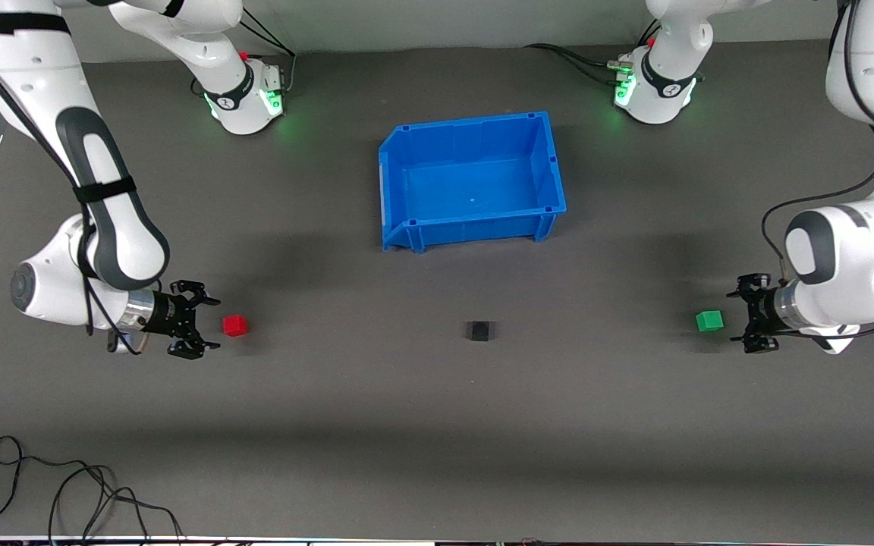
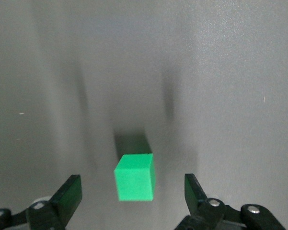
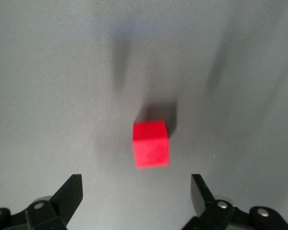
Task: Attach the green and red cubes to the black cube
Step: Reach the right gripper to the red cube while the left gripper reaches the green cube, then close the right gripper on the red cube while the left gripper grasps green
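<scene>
I am not ready to close my right gripper yet, because its fingers are still too high above the red cube (image 1: 234, 326) (image 3: 151, 163). I need to lower it about 4 cm first, then close it on the cube.
The red cube (image 1: 236, 325) lies on the grey mat toward the right arm's end. My right gripper (image 1: 207, 324) is a little above it, open and empty, its jaws facing the cube with a small gap. In the right wrist view the red cube (image 3: 151, 143) lies just ahead of the open right gripper (image 3: 136, 191). The green cube (image 1: 709, 321) lies toward the left arm's end. My left gripper (image 1: 736, 317) is open right beside it. In the left wrist view the green cube (image 2: 135, 177) sits nearly between the open fingers of the left gripper (image 2: 132, 191). The black cube (image 1: 479, 331) lies midway between the two cubes.
An empty blue bin (image 1: 467, 125) stands farther from the front camera than the black cube. Loose black cables (image 1: 65, 485) lie near the table's front edge at the right arm's end.
</scene>
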